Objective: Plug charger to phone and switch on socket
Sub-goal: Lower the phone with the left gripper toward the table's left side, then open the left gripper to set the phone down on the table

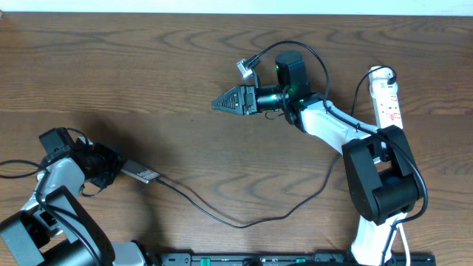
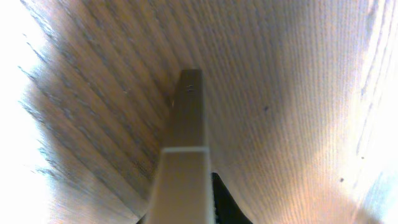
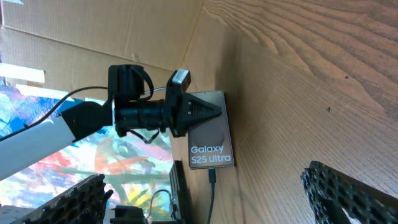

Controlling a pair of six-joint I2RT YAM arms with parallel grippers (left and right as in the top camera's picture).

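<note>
My left gripper opens now, since the phone (image 1: pixel 140 174) is edge-on over the wood, so the phone would end on the tabletop.
My left gripper (image 1: pixel 122 168) is shut on the phone (image 1: pixel 140 174) near the table's left front. In the left wrist view the phone (image 2: pixel 186 137) runs edge-on out from the jaws (image 2: pixel 186 214). The right wrist view shows the phone's face (image 3: pixel 211 140) with its "Galaxy S25 Ultra" lettering. The charger's plug tip (image 3: pixel 212 176) sits in the phone's end. The thin black charger cable (image 1: pixel 244 224) trails right across the table towards the white socket strip (image 1: pixel 387 96) at the far right. My right gripper (image 1: pixel 218 103) (image 3: pixel 214 199) is open and empty above mid-table, pointing left.
The right arm's base (image 1: pixel 380 177) stands in front of the socket strip. A black rail (image 1: pixel 295 258) lies along the table's front edge. A small silver camera (image 1: pixel 244 68) on a black lead is mounted by the right gripper. Cardboard (image 3: pixel 93 37) stands beyond the table.
</note>
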